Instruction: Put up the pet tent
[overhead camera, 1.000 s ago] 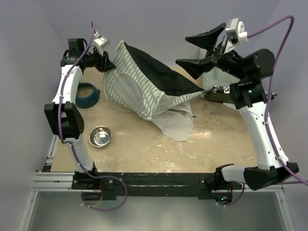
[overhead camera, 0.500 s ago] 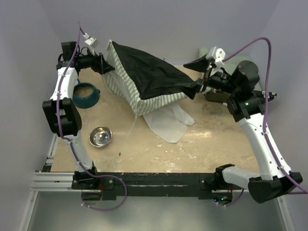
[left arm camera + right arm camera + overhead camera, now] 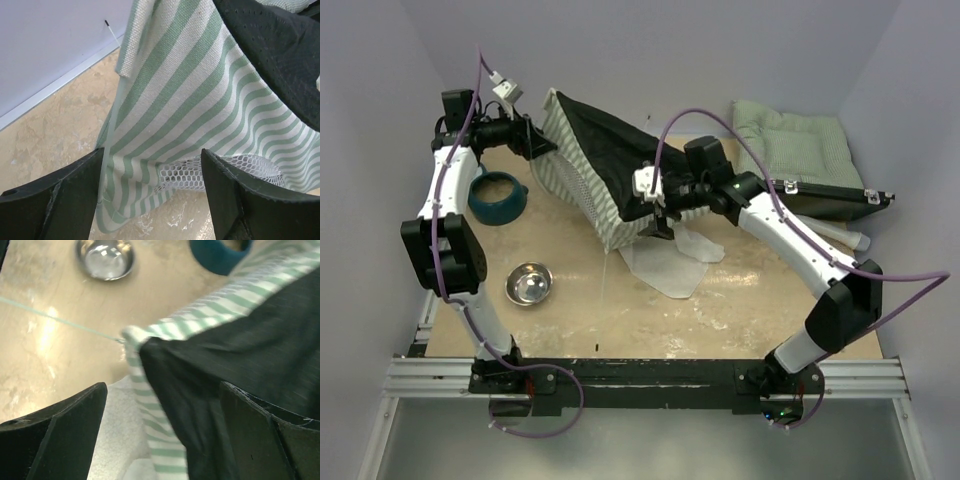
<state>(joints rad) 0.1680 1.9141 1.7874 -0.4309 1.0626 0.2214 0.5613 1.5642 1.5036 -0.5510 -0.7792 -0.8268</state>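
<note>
My right gripper isn't ready to close on the tent seam yet: its fingers are above the seam in the right wrist view, so I need to move it about 3 cm to the left and lower it about 2 cm toward the tent's corner first.
The pet tent (image 3: 585, 165) lies tipped over at the back middle of the table, its striped green-and-white walls and mesh panel facing left and its black floor panel facing up. A white flap (image 3: 665, 262) spreads in front of it. My left gripper (image 3: 535, 138) is open at the tent's back left corner. In the left wrist view the striped cloth (image 3: 200, 95) and mesh (image 3: 210, 172) lie between the spread fingers of that gripper (image 3: 152, 195), ungripped. My right gripper (image 3: 660, 205) is open over the tent's near left corner (image 3: 150, 347), with that gripper (image 3: 162, 435) straddling the stripes and black panel.
A teal bowl (image 3: 498, 197) sits at the left and a steel bowl (image 3: 530, 283) in front of it. A green quilted cushion (image 3: 790, 140) and a black case (image 3: 830, 200) lie at the back right. A thin pole (image 3: 60, 320) sticks out from the tent's corner.
My left gripper has opened and let go of the tent's corner. The right arm has swung from the back right down to the tent's near corner. The tent has shifted and settled.
</note>
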